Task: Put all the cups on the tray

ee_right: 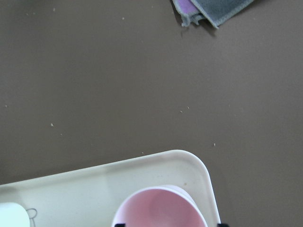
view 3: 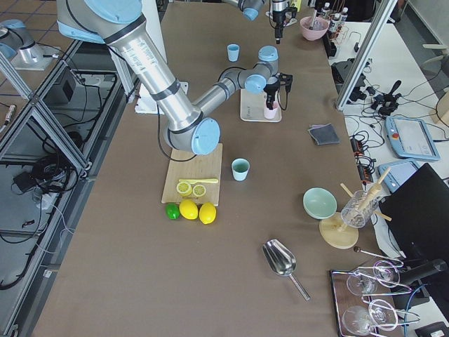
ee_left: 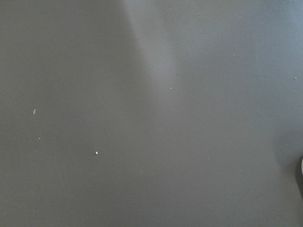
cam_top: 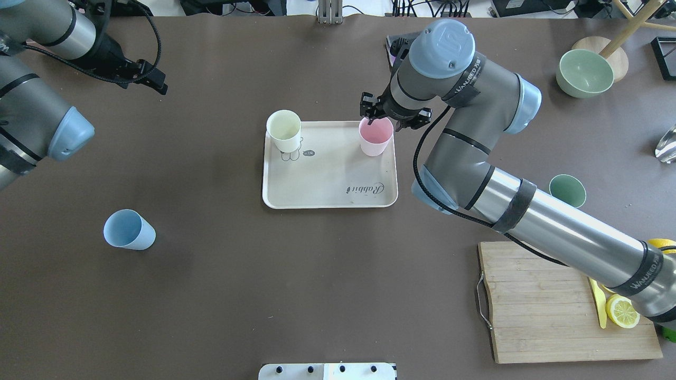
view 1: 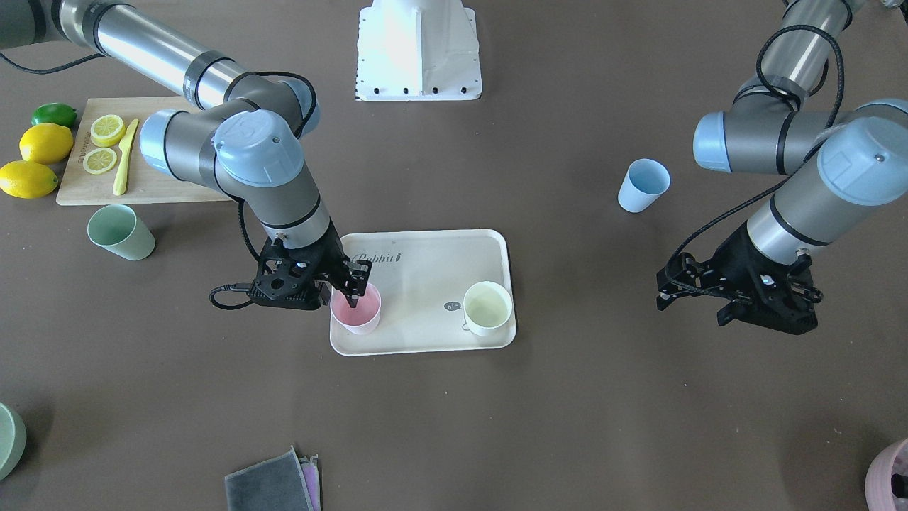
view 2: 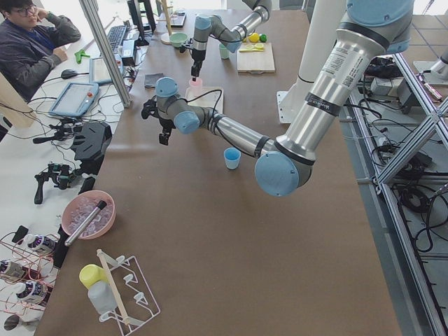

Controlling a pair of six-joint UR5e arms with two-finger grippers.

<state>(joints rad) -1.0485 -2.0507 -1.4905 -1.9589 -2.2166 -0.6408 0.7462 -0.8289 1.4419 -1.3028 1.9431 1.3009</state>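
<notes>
My left gripper grabs its rim (view 1: 648,161) next, to add the light blue cup to the cream tray (view 1: 425,277).
The cream tray (view 1: 425,277) lies mid-table and also shows in the overhead view (cam_top: 327,179). The cream-yellow cup (view 1: 487,307) and the pink cup (view 1: 365,321) stand upright on it. My right gripper (view 1: 347,294) is at the pink cup's rim. Its fingers sit close on either side of the pink cup (ee_right: 161,210), partly open. The light blue cup (view 1: 643,184) stands on the table near my left arm. My left gripper (view 1: 663,289) hangs open and empty above bare table. The pale green cup (view 1: 120,232) stands beside the cutting board.
A wooden cutting board (view 1: 92,188) holds lemon slices and a yellow knife, with whole lemons and a lime beside it. A sage-green bowl (cam_top: 584,73), folded cloths (view 1: 273,482) and a mauve pot (view 1: 890,475) sit near the front table edge. The robot's base (view 1: 418,50) is behind the tray.
</notes>
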